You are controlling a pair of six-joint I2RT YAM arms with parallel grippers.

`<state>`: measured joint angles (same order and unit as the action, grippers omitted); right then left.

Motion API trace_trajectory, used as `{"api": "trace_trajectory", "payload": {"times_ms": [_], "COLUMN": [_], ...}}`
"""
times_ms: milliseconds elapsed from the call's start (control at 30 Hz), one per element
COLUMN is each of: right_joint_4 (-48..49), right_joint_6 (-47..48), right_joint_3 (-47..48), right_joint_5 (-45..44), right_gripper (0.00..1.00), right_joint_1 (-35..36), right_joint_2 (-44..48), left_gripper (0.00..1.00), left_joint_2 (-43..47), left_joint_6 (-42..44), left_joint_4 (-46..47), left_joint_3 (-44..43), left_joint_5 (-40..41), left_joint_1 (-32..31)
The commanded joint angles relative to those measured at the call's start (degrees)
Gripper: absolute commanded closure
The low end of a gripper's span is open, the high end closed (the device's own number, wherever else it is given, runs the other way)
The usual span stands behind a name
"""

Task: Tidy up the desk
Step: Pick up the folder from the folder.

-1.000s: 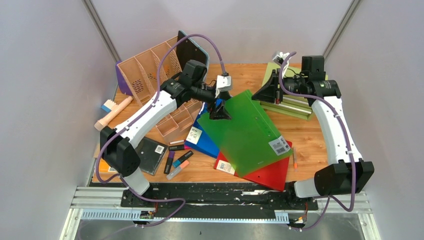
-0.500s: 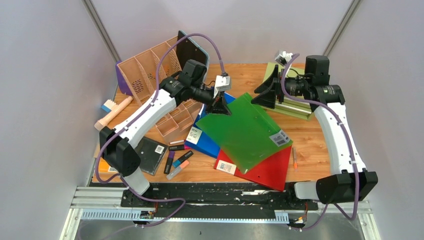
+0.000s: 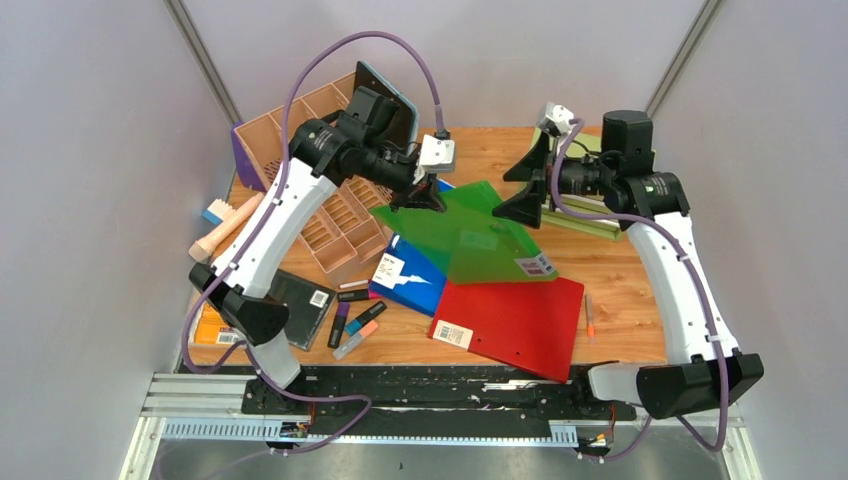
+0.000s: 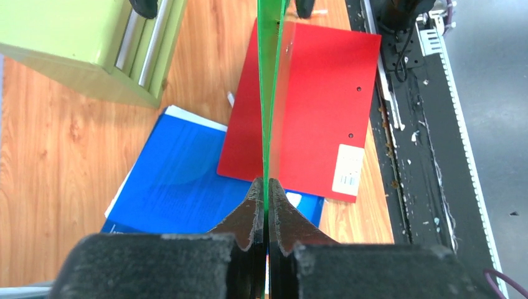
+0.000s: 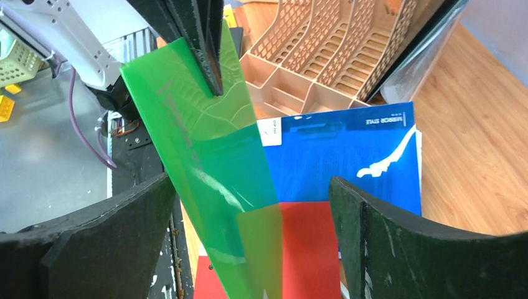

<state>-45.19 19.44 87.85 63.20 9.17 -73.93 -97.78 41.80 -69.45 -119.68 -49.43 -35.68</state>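
Observation:
Next, my right gripper grabs the green folder's loose edge point(image 3: 500, 195) point(image 5: 253, 240), opposite my left gripper, so the folder's other edge leads into the file rack.
A translucent green folder point(image 3: 470, 235) hangs tilted above the desk point(image 3: 620, 280), its far left edge raised. My left gripper point(image 3: 415, 198) is shut on that edge; in the left wrist view the jaws point(image 4: 266, 182) pinch the thin green sheet point(image 4: 269, 93) edge-on. My right gripper point(image 3: 522, 185) stands wide open at the folder's right edge, not holding it. In the right wrist view the green folder point(image 5: 205, 156) slants between my open right gripper point(image 5: 249, 187) without touching either finger. A red folder point(image 3: 515, 320) and a blue folder point(image 3: 415, 285) lie flat underneath.
A green drawer cabinet point(image 3: 578, 215) stands at the back right. At the back left are a plastic file rack point(image 3: 290, 130) and a compartment tray point(image 3: 340, 230). Markers point(image 3: 355, 325), a black notebook point(image 3: 305, 305) and an orange pen point(image 3: 590, 315) lie near the front.
My left gripper shut on the green folder's edge and lifted it up and back. My right gripper opened, let go of the folder and drew back slightly.

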Motion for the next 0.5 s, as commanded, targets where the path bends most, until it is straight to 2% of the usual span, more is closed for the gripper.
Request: {"api": "trace_trajectory", "payload": {"times_ms": [0,100,367,400,467], "right_joint_4": [-1.4,-1.6,-2.5,-3.2,-4.0], "right_joint_6": [3.4,4.9,8.0,8.4,8.9], "right_joint_3": [2.2,2.0,4.1,4.6,6.0], "right_joint_5": [-3.0,-6.6,-12.8,-13.4,-14.5], "right_gripper": [0.06,0.14,0.60,0.69,0.98], "right_joint_1": [4.3,8.0,12.8,13.1,13.9], "right_joint_2": [-1.5,-2.5,-5.0,-5.5,-6.2], "left_gripper": [1.00,1.00,1.00,1.00,1.00], "left_joint_2": [-3.1,-5.1,-7.1,-6.8,-6.4], "left_joint_6": [3.0,3.4,4.6,4.8,5.1], "left_joint_4": [-7.4,-9.7,-14.5,-14.6,-14.7], "left_joint_3": [-6.2,-10.2,-16.2,-16.4,-16.5], "left_joint_5": [1.5,2.8,5.6,6.2,7.2], "left_joint_1": [-0.1,-0.1,-0.2,-0.1,-0.1]}}
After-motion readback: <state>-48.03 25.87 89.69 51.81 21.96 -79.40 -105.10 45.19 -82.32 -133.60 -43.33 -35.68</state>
